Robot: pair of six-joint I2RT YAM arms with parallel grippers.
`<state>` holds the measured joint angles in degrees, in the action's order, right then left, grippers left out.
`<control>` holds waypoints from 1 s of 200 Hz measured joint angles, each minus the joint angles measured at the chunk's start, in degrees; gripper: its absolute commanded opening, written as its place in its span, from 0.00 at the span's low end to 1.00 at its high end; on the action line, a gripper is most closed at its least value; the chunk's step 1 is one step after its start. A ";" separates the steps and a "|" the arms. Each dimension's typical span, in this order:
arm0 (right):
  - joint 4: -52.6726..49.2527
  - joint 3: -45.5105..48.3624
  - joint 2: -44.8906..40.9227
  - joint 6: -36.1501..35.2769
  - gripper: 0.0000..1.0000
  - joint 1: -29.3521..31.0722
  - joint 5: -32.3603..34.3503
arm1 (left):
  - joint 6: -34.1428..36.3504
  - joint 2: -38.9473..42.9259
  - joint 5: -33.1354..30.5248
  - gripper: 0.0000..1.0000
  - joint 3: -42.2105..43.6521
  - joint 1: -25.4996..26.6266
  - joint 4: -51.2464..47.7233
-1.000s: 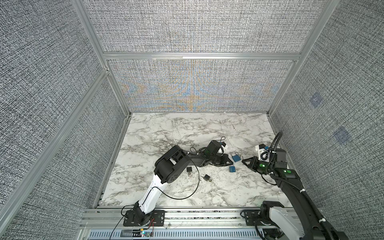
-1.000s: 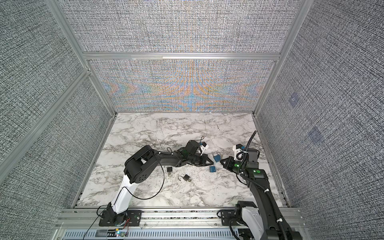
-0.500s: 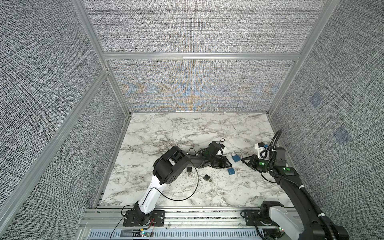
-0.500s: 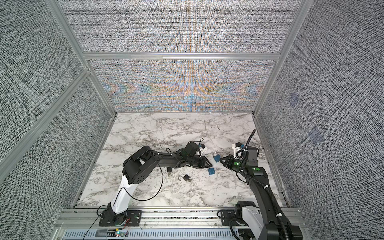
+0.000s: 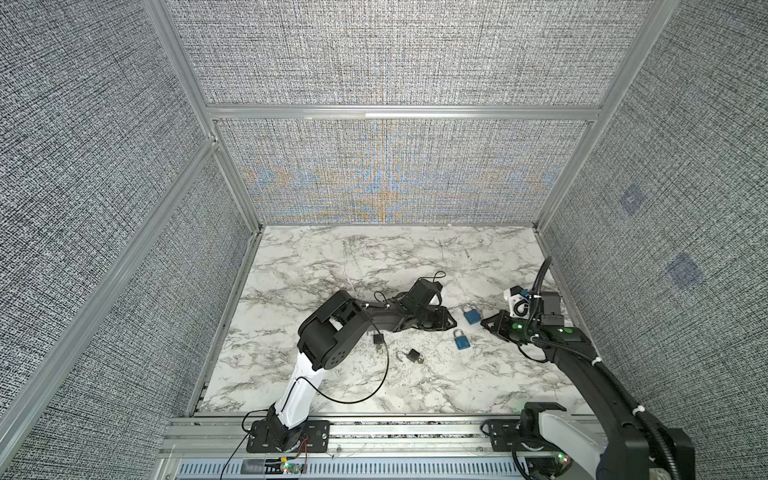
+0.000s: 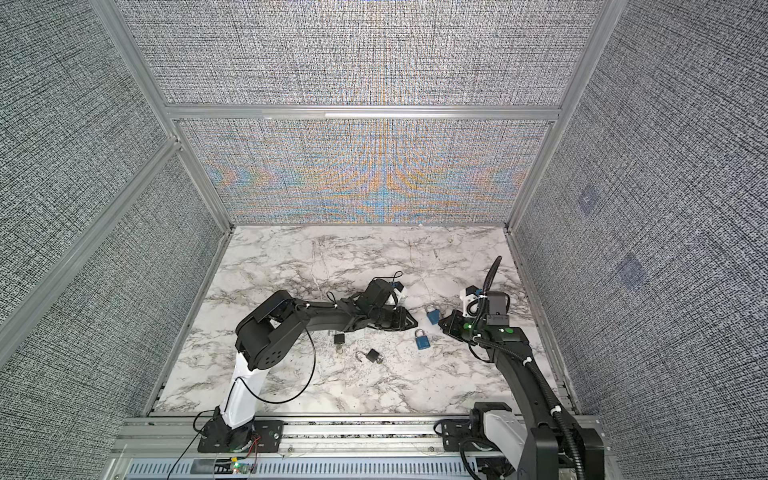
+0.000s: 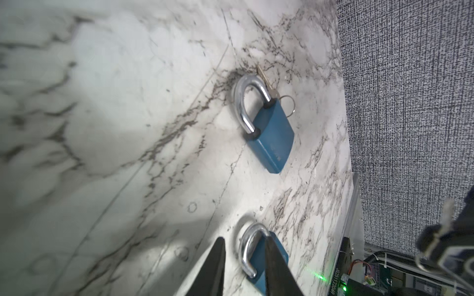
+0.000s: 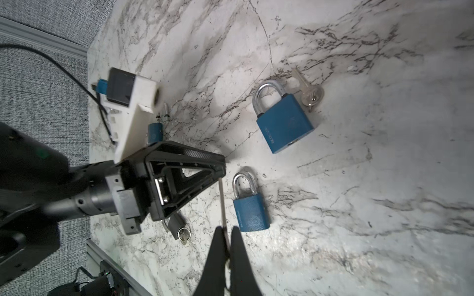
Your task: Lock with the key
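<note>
The key is above the marble; released now by my right gripper, it would fall onto the table, so it's too early to let go. I should lower my right gripper about 9 cm first, then release the key.
Two blue padlocks lie right of the table's middle, both with shackles pushed in. The smaller one (image 5: 461, 340) (image 8: 250, 207) lies just past the tips of my left gripper (image 5: 450, 323) (image 7: 244, 238), which is open and holds nothing. The larger one (image 5: 470, 314) (image 7: 269, 133) lies farther back, with a spare key (image 8: 309, 94) on a ring beside it. My right gripper (image 5: 484, 323) (image 8: 227, 230) is shut on a key (image 8: 222, 202). Its blade points at the gap between the left gripper and the smaller padlock.
Two black padlocks lie on the marble table (image 5: 374, 266) near the left arm's elbow. One (image 5: 377, 339) is partly under the arm, and the other (image 5: 412, 355) has its shackle swung open. The right wall (image 7: 410, 102) stands close behind the blue padlocks.
My left gripper's jaws have gone from shut to slightly apart. The right gripper still holds the key and has shifted only a little. The padlocks have barely moved.
</note>
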<state>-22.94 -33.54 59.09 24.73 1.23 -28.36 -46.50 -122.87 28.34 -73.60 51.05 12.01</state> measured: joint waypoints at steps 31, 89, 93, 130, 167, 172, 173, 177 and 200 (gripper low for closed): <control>0.07 -0.02 3.78 -1.11 0.00 3.91 3.41 | 2.23 5.38 -2.51 0.29 2.36 -1.51 -0.07; 1.18 -2.05 13.09 -3.06 0.00 8.15 7.63 | 6.16 19.96 -6.12 0.25 12.48 -5.44 6.14; 1.27 -2.19 13.66 -3.26 0.00 8.31 8.02 | 6.45 20.65 -6.10 0.25 13.27 -5.68 6.69; 1.90 -2.47 17.38 -3.87 0.00 9.25 10.10 | 7.04 26.47 -5.73 0.25 20.79 -8.57 13.14; 2.36 -2.47 19.06 -4.22 0.01 9.92 10.69 | 6.78 29.27 -4.57 0.25 24.57 -9.51 18.32; 2.47 -2.47 19.23 -4.22 0.02 9.99 10.97 | 6.80 29.31 -4.55 0.25 24.63 -9.60 18.67; 2.49 -2.47 19.26 -4.22 0.02 9.99 10.99 | 6.78 29.31 -4.55 0.25 24.63 -9.62 18.73; 2.56 -2.47 19.39 -4.22 0.02 10.01 11.10 | 6.78 29.31 -4.52 0.25 24.65 -9.68 19.08; 2.62 -2.47 19.87 -4.22 0.05 10.32 11.58 | 6.05 29.09 -4.13 0.25 24.68 -9.92 19.98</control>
<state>-20.32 -36.01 78.96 20.51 11.55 -16.78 -40.45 -93.78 24.21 -48.93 41.12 31.99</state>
